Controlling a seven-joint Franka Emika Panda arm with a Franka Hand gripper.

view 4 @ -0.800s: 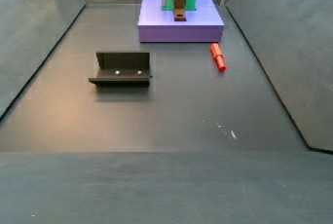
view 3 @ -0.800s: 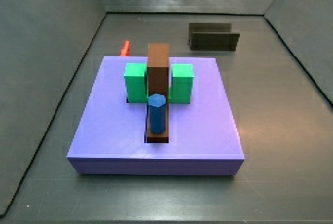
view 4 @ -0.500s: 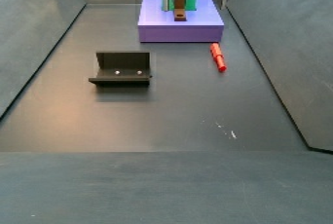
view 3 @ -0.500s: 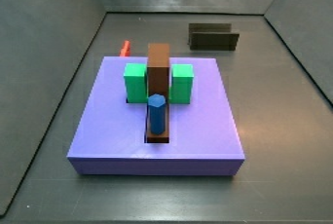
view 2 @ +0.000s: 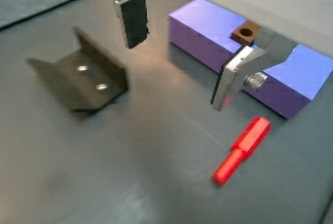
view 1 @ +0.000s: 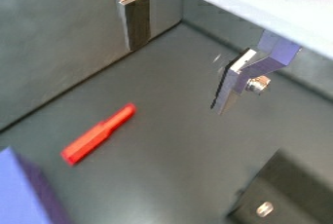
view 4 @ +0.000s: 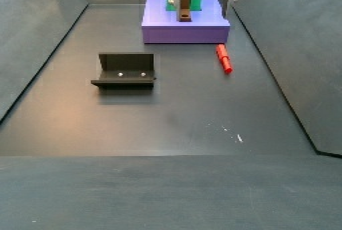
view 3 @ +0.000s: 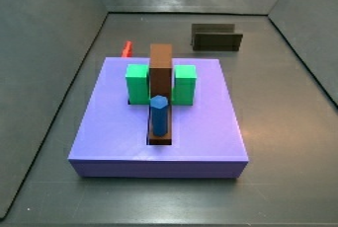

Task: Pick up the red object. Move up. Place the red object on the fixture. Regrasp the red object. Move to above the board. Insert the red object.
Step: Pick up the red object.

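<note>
My gripper takes hold of the red peg (view 1: 81,148) next, to set the peg on the fixture.
The red object (view 2: 242,150) is a thin peg lying flat on the dark floor beside the board (view 2: 196,33). It shows in both side views (view 3: 126,48) (view 4: 225,58) and in a wrist view (view 1: 100,135). My gripper (view 2: 180,57) (view 1: 182,57) hangs open high above the floor, with nothing between its fingers (view 2: 130,18). The peg lies off to one side of the jaws, not between them. The fixture (view 2: 81,72) (view 4: 126,71) (view 3: 216,37) stands empty on the floor apart from the board. The lavender board (view 3: 119,122) (view 4: 160,29) bears green blocks, a brown bar and a blue cylinder (view 3: 158,114).
Sloped grey walls (view 4: 34,64) close in the floor on both sides. A brown bar (view 3: 161,68) and green blocks (view 3: 137,83) rise from the board's top. A corner of the fixture (view 1: 279,194) shows in a wrist view.
More of the gripper's body shows at the top edge of a side view than before. The red object, fixture and board have not moved.
</note>
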